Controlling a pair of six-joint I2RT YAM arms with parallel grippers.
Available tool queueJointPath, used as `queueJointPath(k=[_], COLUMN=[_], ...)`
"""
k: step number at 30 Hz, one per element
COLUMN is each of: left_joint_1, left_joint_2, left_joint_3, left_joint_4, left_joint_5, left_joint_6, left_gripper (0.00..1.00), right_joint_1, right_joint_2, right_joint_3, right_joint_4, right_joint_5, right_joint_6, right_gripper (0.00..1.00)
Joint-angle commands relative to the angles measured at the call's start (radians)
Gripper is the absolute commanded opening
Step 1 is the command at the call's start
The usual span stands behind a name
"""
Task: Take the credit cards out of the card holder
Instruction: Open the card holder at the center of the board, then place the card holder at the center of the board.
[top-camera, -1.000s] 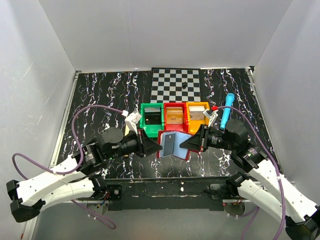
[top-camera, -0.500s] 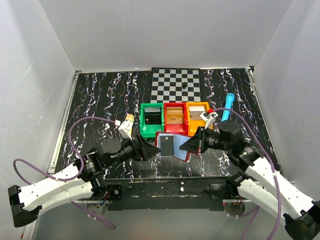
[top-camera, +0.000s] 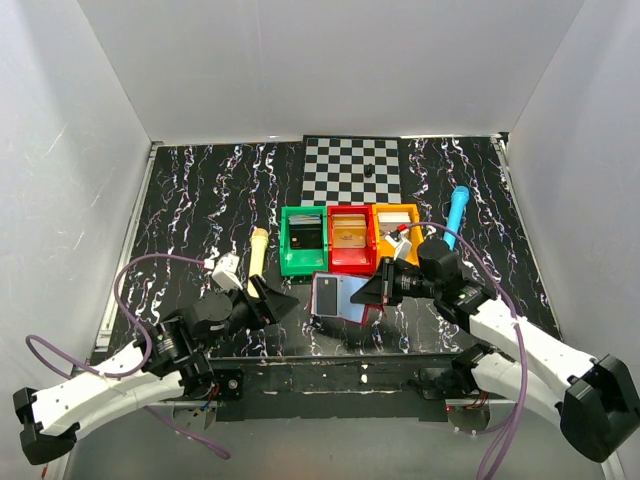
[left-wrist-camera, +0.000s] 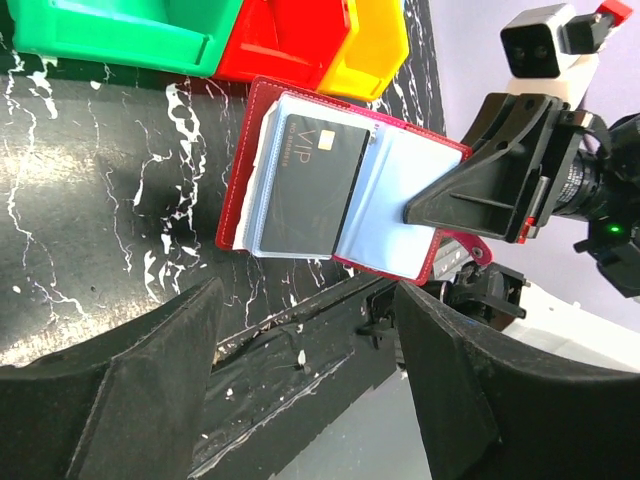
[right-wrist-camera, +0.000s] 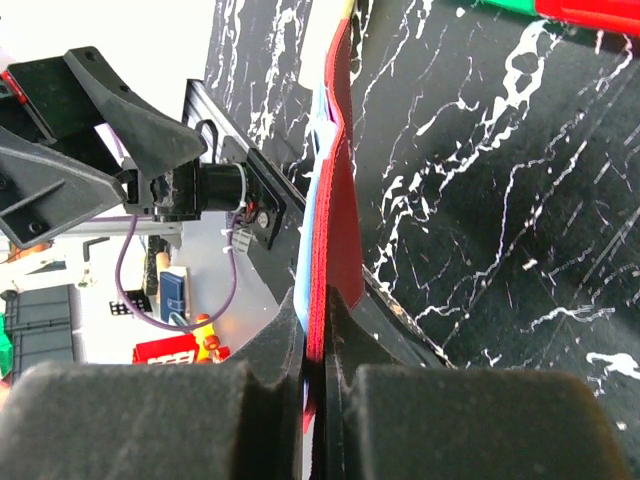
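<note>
The card holder hangs tilted above the table, close to the bins, and it would fall if I opened now, so my right gripper should keep holding it and lower it about 9 cm first, then let go.
The card holder is a dark red bifold, spread open with its pale blue inside facing up, just in front of the bins. A black credit card marked VIP sits in its left sleeve. My right gripper is shut on the holder's right flap; in the right wrist view the red edge of the card holder runs between the two pads of the gripper. My left gripper stands open, a little to the left of the holder, not touching it. Nothing lies between the jaws of the left gripper.
A green bin, a red bin and an orange bin stand in a row right behind the holder. A chessboard mat lies at the back. A blue pen-like object lies at the right, a yellow one at the left.
My left gripper has opened and drawn back to the left and toward the near edge, away from the holder. The right gripper stays shut on the holder and has shifted slightly left.
</note>
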Motion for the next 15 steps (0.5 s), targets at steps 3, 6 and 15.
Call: queueJointPath(k=[3, 6, 15], left_joint_1=[-0.003, -0.003, -0.003], left_joint_2=[-0.046, -0.020, 0.094], left_joint_3=[-0.027, -0.024, -0.012], left_joint_4=[-0.037, -0.019, 0.109], left_joint_5=[-0.057, -0.034, 0.030], left_joint_6=[-0.032, -0.020, 0.053], left_gripper=[0.68, 0.68, 0.67], right_joint_1=[-0.001, -0.001, -0.001], right_joint_2=[0.114, 0.165, 0.258], right_joint_3=[-0.025, -0.036, -0.056], right_joint_4=[0.250, 0.286, 0.251], right_joint_5=[-0.064, -0.064, -0.024], right_joint_6=[0.058, 0.066, 0.026], right_gripper=[0.01, 0.01, 0.01])
